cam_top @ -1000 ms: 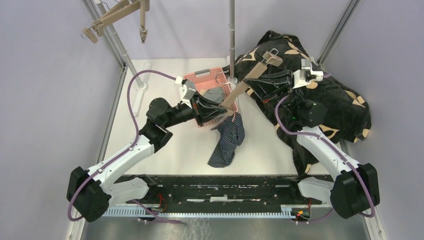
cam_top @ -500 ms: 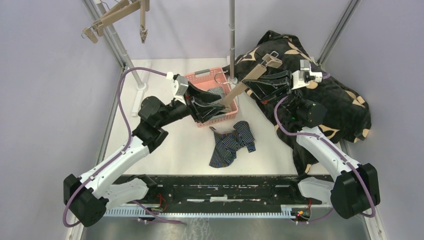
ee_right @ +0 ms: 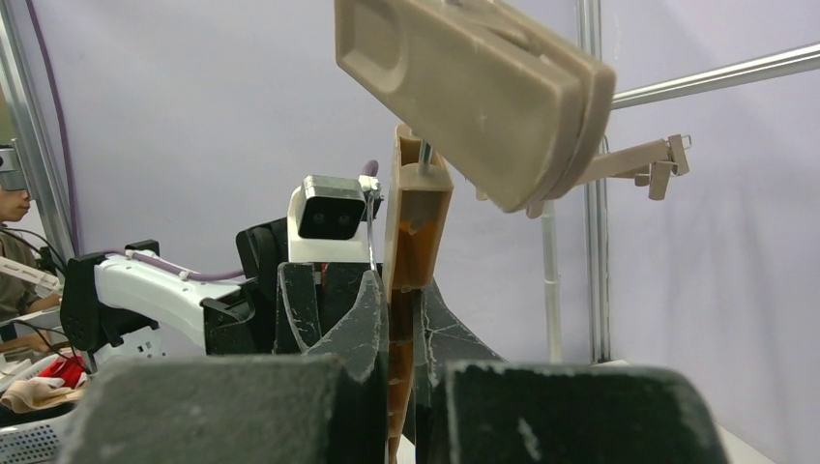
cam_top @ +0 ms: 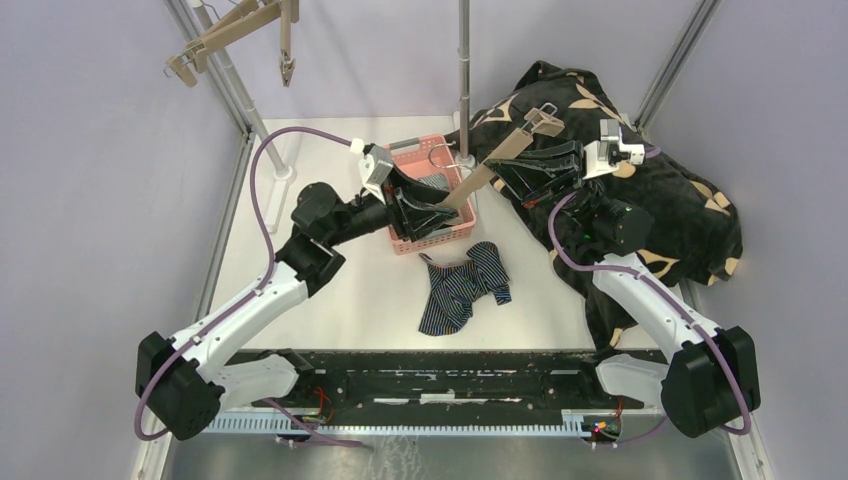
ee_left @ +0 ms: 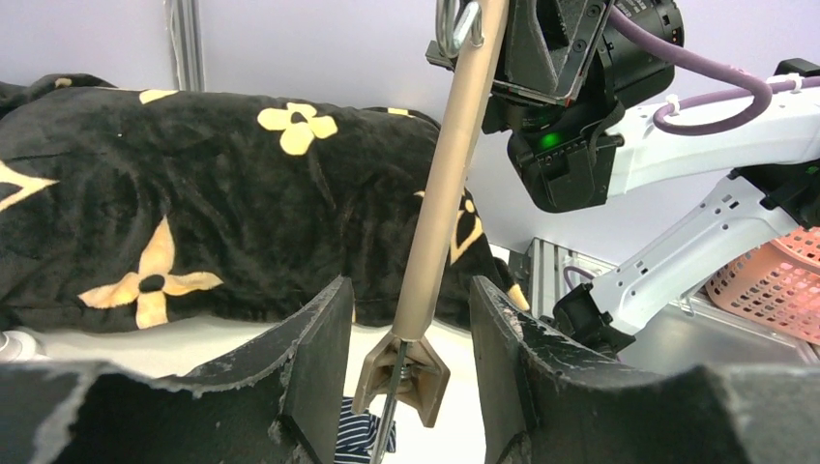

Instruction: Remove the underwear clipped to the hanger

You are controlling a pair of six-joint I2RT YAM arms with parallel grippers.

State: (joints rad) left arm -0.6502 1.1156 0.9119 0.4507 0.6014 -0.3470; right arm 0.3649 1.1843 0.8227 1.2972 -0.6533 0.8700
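Note:
I will next grab the tan hanger with my left gripper by the bar end beside the lower clip, so its hook stays clear to hang.
The tan hanger (cam_top: pixel 505 150) slants from upper right to lower left over the pink basket (cam_top: pixel 415 152). My right gripper (cam_top: pixel 507 172) is shut on its bar (ee_right: pixel 401 290), with an empty end clip (ee_right: pixel 474 97) above the jaws. My left gripper (cam_top: pixel 443 211) is open around the lower clip (ee_left: pixel 401 372), its fingers (ee_left: pixel 314 358) standing clear on either side. The navy white-striped underwear (cam_top: pixel 465 285) lies crumpled on the table in front of the basket, and a corner of it shows below the clip (ee_left: pixel 363 435). A grey striped piece (cam_top: pixel 432 184) lies in the basket.
The big black blanket with tan flowers (cam_top: pixel 650 200) is heaped at the back right, behind the right arm. A vertical metal pole (cam_top: pixel 463 70) stands behind the basket. A second tan hanger (cam_top: pixel 235 35) hangs at the top left on the frame.
My left gripper opened off the lower clip, and the navy striped underwear fell from it onto the table. The left arm then shifted slightly right. The right gripper kept hold of the hanger.

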